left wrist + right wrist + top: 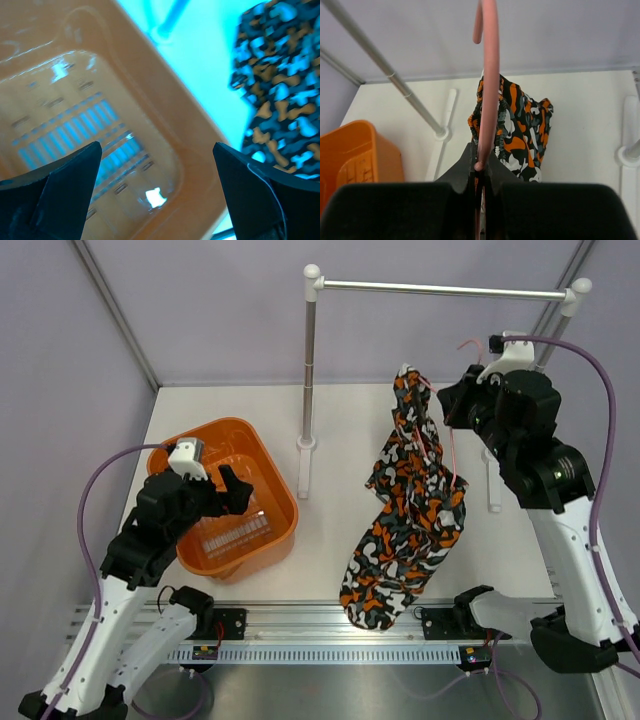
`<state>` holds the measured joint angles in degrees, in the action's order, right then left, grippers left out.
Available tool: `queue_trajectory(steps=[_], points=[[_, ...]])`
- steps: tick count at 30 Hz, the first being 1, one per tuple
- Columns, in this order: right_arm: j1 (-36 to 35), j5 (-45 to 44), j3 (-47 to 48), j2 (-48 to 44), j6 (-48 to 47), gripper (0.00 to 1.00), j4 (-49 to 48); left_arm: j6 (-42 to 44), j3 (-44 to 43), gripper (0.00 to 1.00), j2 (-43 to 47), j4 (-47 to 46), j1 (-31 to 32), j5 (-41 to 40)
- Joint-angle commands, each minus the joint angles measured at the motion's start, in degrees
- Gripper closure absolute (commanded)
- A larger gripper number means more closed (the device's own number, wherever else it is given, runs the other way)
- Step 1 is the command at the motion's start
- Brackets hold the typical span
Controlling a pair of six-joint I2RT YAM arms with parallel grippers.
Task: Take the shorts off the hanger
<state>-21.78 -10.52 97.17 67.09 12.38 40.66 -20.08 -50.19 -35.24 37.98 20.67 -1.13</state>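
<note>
The left gripper grabs the camouflage shorts by the waistband's basket-side end point(479, 96) next to remove them from the hanger, leaving the pink wire point(490, 75) free.
The camouflage shorts point(408, 510) hang from the pink wire hanger point(451, 445), which is held up in the air; their lower end reaches the table's front edge. My right gripper point(452, 400) is shut on the hanger; in the right wrist view the pink wire point(490, 75) runs up from between the closed fingers point(465, 165), with the shorts point(520, 125) behind it. My left gripper point(232, 490) is open and empty above the orange basket point(265, 455). The left wrist view shows the basket's inside point(100, 125) and the shorts point(285, 100) to the right.
A silver rail point(440, 288) with white end caps stands at the back on two posts, the left post point(309, 370) between basket and shorts. A metal track point(320, 625) runs along the table's near edge.
</note>
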Motion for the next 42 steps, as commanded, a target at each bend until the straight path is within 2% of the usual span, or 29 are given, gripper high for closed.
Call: queue_trajectory(steps=[1, 3, 6, 9, 10, 13, 17, 24, 34, 35, 40, 42], points=[[-3.08, 3.06, -4.25, -4.77, 3.35, 1.00, 1.26, -1.81, -6.91, 0.02, -4.37, -6.42, 5.06, 3.68], [-5.81, 1.14, -5.40, -6.43, 3.96, 1.00, 2.57, -2.07, -9.82, 0.02, -7.45, -6.86, 8.85, -0.69], [-10.54, -3.17, -6.98, -8.28, 5.02, 1.00, 4.07, -1.72, -16.32, 0.02, -14.39, -6.86, 21.47, -9.55], [-16.16, -7.82, -9.09, -9.87, 6.34, 1.00, 4.60, -1.11, -23.53, 0.02, -22.37, -7.56, 28.44, -16.42], [-17.23, -8.80, -9.88, -10.13, 6.60, 1.00, 4.86, -1.19, -25.29, 0.02, -24.41, -8.00, 31.77, -17.32], [-20.39, -10.83, -11.20, -10.58, 7.48, 1.00, 5.04, -1.81, -32.06, 0.01, -32.06, -10.46, 35.48, -18.21], [-24.62, -13.63, -11.39, -10.40, 8.62, 1.00, 5.21, -3.74, -38.13, 0.02, -39.36, -14.58, 36.38, -18.39], [-28.84, -17.06, -9.19, -8.73, 8.89, 1.00, 6.18, -4.45, -44.02, 0.06, -48.95, -14.69, 36.73, -18.91], [-30.16, -19.10, -5.41, -6.97, 8.10, 1.00, 6.97, -4.53, -44.38, 0.19, -53.17, -13.45, 36.73, -20.67], [-30.34, -19.10, -5.15, -6.71, 7.92, 1.00, 7.06, -4.53, -44.29, 0.23, -53.35, -13.28, 36.73, -21.11], [-30.87, -19.10, -4.62, -5.92, 7.83, 1.00, 6.97, -4.18, -44.20, 0.26, -54.75, -13.10, 36.73, -21.55], [-31.04, -19.27, -4.35, -5.57, 7.92, 1.00, 7.06, -4.10, -44.20, 0.33, -55.11, -13.19, 36.73, -22.25]])
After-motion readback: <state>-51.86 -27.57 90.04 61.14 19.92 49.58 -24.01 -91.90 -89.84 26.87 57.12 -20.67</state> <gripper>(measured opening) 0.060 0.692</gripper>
